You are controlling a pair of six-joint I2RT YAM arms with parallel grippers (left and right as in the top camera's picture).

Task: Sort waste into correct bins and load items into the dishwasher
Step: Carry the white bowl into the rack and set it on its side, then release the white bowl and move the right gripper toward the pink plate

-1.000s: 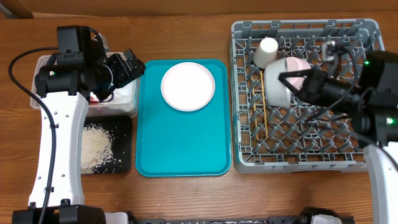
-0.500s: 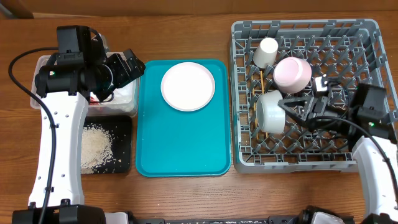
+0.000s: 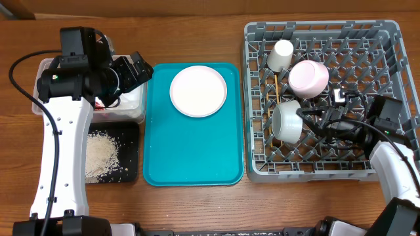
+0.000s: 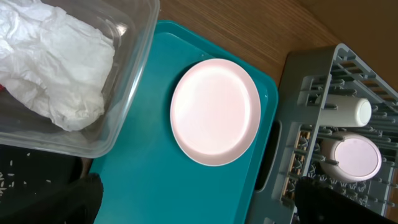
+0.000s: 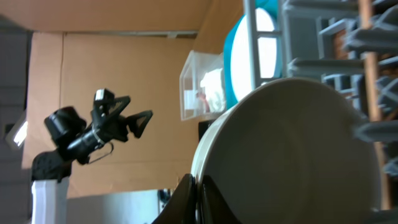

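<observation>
The grey-white bowl's lower edge (image 3: 286, 139) sits down among the rack's wires, so it is time for my right gripper to let go of the bowl.
My right gripper (image 3: 303, 120) is shut on the rim of the grey-white bowl (image 3: 286, 122), which is tilted on its side in the grey dish rack (image 3: 387, 39). The right wrist view shows the fingers (image 5: 199, 190) pinching that bowl (image 5: 292, 155). The pink bowl (image 3: 308, 77), the white cup (image 3: 281, 55) and the chopsticks (image 3: 278, 92) are in the rack. The pale pink plate (image 3: 198, 90) lies on the teal tray (image 3: 190, 157). My left gripper (image 3: 134, 69) hovers open over the clear tub (image 3: 46, 65), which holds the napkin (image 4: 56, 62) and the red wrapper (image 3: 99, 103).
The black tray (image 3: 131, 131) in front of the tub holds the loose rice (image 3: 102, 154). The teal tray lies between the tub and the rack. Bare wood table (image 3: 197, 26) runs behind and in front of everything.
My right gripper has carried the grey-white bowl from beside the pink bowl down toward the rack's front and set it lower among the pegs. The left arm has not moved.
</observation>
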